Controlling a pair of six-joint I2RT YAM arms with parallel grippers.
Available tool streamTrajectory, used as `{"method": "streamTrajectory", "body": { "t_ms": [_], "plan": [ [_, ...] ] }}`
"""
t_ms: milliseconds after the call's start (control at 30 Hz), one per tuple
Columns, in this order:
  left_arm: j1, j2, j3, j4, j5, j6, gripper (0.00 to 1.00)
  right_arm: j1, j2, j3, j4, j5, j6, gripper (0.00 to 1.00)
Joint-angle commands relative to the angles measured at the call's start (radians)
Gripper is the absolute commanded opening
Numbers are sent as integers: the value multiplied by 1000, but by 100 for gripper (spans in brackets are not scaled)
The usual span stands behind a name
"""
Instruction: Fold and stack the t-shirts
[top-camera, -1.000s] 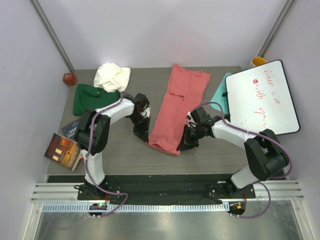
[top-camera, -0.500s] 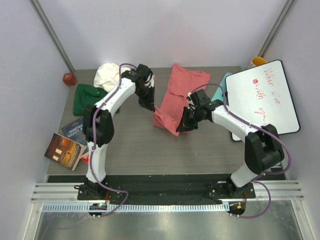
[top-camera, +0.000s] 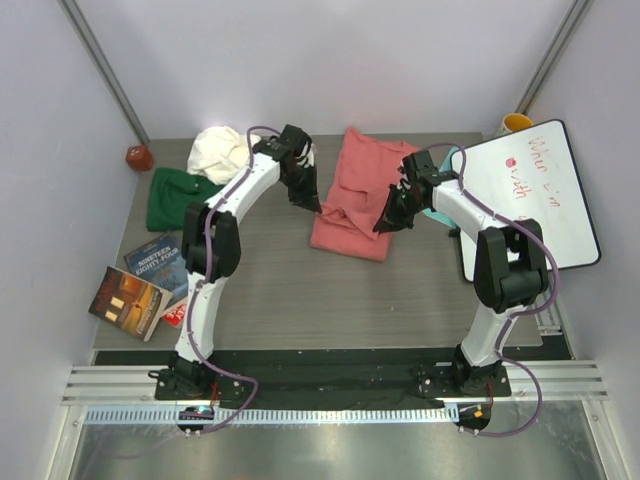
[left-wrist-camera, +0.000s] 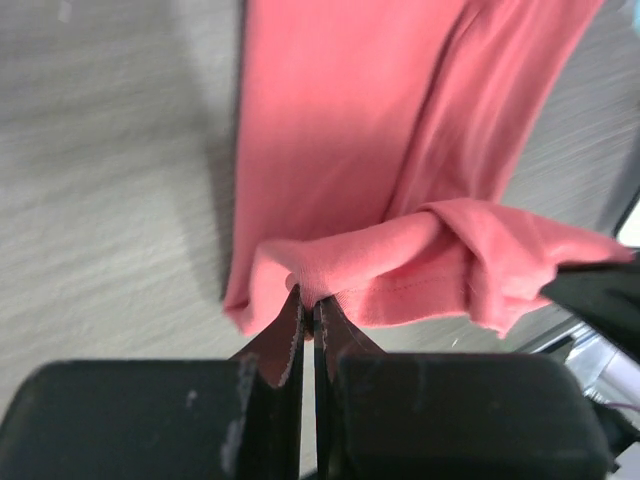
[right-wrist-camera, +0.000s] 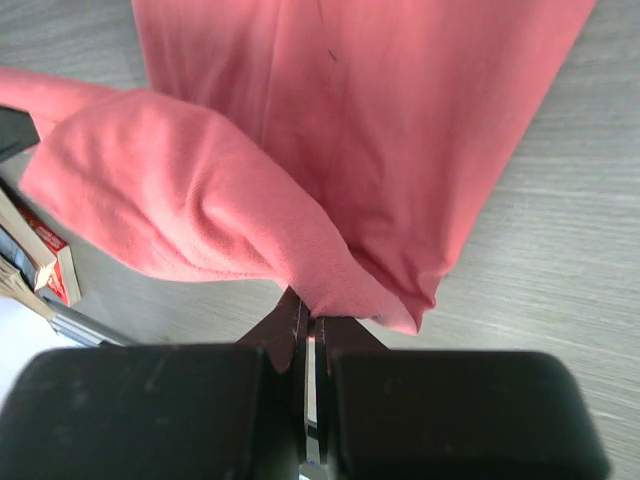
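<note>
The shirt's hem corner hangs raised close to the shirt's near fold, short of its place. My right gripper needs to lower it about 4 cm and move it about 4 cm outward before it opens.
The salmon-pink t-shirt (top-camera: 355, 195) lies at the table's middle back, its near end lifted and carried over the rest. My left gripper (top-camera: 318, 207) is shut on one corner of that hem (left-wrist-camera: 330, 275). My right gripper (top-camera: 383, 224) is shut on the other corner (right-wrist-camera: 330, 285). The hem hangs between them above the flat part of the shirt. The dark green t-shirt (top-camera: 175, 195) lies at the left. The cream-white t-shirt (top-camera: 222, 152) is bunched at the back left, partly on the green one.
A whiteboard (top-camera: 525, 195) leans at the right over a teal plastic folder (top-camera: 440, 185). Books (top-camera: 140, 285) lie at the left front edge. A red ball (top-camera: 138, 157) sits at the back left corner, a yellow cup (top-camera: 516, 122) at the back right.
Both grippers have carried the pink shirt's near hem away from the front edge toward the back, folding the shirt over itself. The shirt now covers about three quarters of its former length.
</note>
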Motion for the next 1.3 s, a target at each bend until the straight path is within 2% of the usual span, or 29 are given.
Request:
{"method": "streamTrajectory", "body": {
  "t_ms": [0,133,333,800,1200,1267],
  "plan": [
    [-14,46,116,96,50,-33,0,-2,10,89,-39,27,-30,1],
    [-20,58,104,190,95,-85,0,-3,19,117,-48,34,-30,1],
    [-37,110,146,237,117,-94,0,-5,18,129,-60,72,-42,1],
    [-37,172,174,250,57,-57,0,-17,84,115,12,142,-65,1],
    [-34,202,170,250,16,-42,0,-48,128,128,64,133,-88,1],
    [-31,218,173,250,8,-39,0,-48,154,132,64,127,-86,5]
  ]
}}
